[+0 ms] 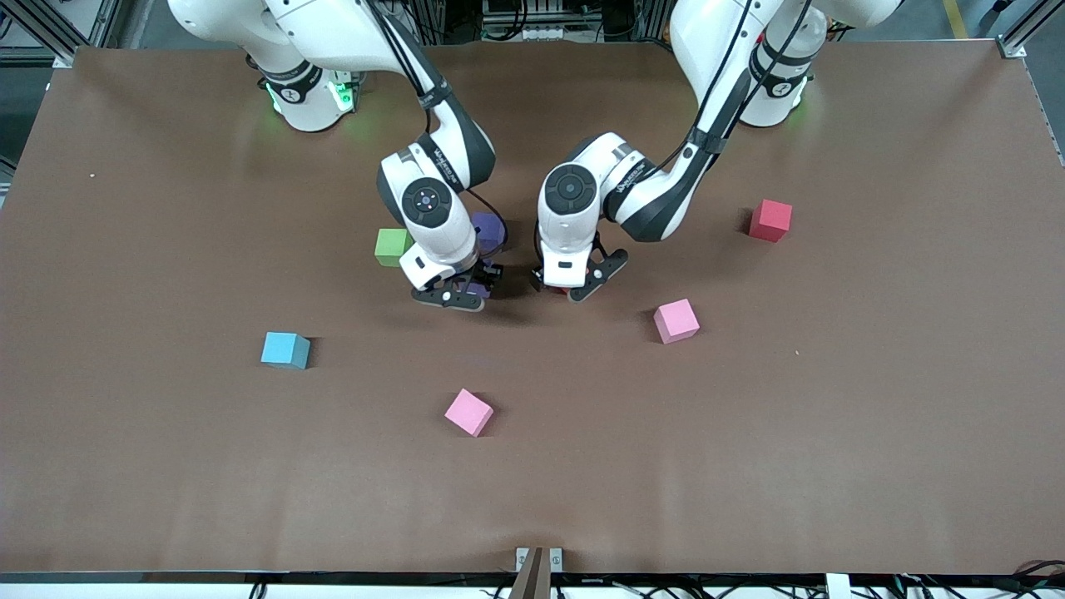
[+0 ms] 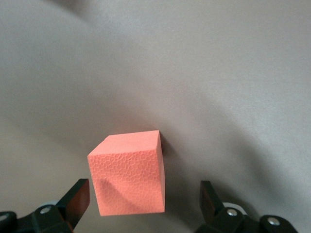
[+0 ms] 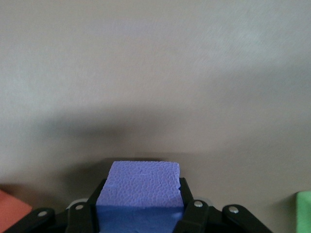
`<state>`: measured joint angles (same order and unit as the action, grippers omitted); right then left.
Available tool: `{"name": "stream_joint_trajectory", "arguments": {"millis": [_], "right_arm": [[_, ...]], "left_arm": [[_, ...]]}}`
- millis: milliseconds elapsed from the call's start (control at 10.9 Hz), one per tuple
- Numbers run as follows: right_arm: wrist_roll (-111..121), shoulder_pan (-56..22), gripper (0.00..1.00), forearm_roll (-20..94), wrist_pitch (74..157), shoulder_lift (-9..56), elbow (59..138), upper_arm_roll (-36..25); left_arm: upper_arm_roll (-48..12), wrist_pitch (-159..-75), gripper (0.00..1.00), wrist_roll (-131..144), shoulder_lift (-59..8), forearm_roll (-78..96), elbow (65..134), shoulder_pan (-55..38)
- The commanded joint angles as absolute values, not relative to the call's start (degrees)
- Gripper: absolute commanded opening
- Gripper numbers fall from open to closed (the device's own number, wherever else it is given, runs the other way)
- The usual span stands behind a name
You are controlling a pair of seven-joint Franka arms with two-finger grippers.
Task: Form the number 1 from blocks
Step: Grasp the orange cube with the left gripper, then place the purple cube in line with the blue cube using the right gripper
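Note:
In the left wrist view my left gripper's fingers are still above the orange block (image 2: 129,177) and closing now would miss it, so it is too early to close before coming down.
My right gripper (image 1: 460,293) (image 3: 139,196) is shut on a purple block (image 3: 138,182) (image 1: 477,289), low over the table's middle. A second purple block (image 1: 491,232) sits on the table just past that arm's wrist, and a green block (image 1: 391,246) (image 3: 304,211) lies beside it toward the right arm's end. My left gripper (image 1: 576,288) (image 2: 144,201) is open and straddles an orange block (image 2: 129,177), whose corner (image 3: 12,209) also shows in the right wrist view. The fingers (image 2: 77,198) stand apart from the block's sides. The left hand hides most of it in the front view.
Loose on the brown table (image 1: 874,433) are a cyan block (image 1: 285,349), a pink block (image 1: 468,412) nearest the front camera, a lighter pink block (image 1: 676,320) and a red block (image 1: 770,220) toward the left arm's end.

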<state>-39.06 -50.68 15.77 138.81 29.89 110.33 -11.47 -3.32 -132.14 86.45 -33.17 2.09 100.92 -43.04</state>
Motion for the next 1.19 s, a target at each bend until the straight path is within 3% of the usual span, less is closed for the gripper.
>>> {"name": "stream_joint_trajectory", "arguments": {"millis": [0,915,1007,1099], "right_arm": [[-39.64,-50.80,0.58,17.23,141.31,29.01,113.10,-9.76],[-39.20,-50.89,0.60,17.23,142.91,26.46,118.74,-7.91],[-39.20,-50.98,0.65,17.14,143.00,26.46,118.74,-7.56],[-39.29,-50.98,0.91,17.23,143.17,26.46,118.83,-7.56]], "left_arm": [[-2.99,-135.00,1.00,89.82,-30.58,2.20,105.47,-44.21],[-2.90,-135.00,1.00,90.09,-33.66,0.35,105.56,-44.47],[-2.90,-135.00,1.00,90.09,-33.66,0.09,105.38,-44.30],[-2.90,-135.00,1.00,89.74,-33.84,-0.35,105.29,-44.30]]}}
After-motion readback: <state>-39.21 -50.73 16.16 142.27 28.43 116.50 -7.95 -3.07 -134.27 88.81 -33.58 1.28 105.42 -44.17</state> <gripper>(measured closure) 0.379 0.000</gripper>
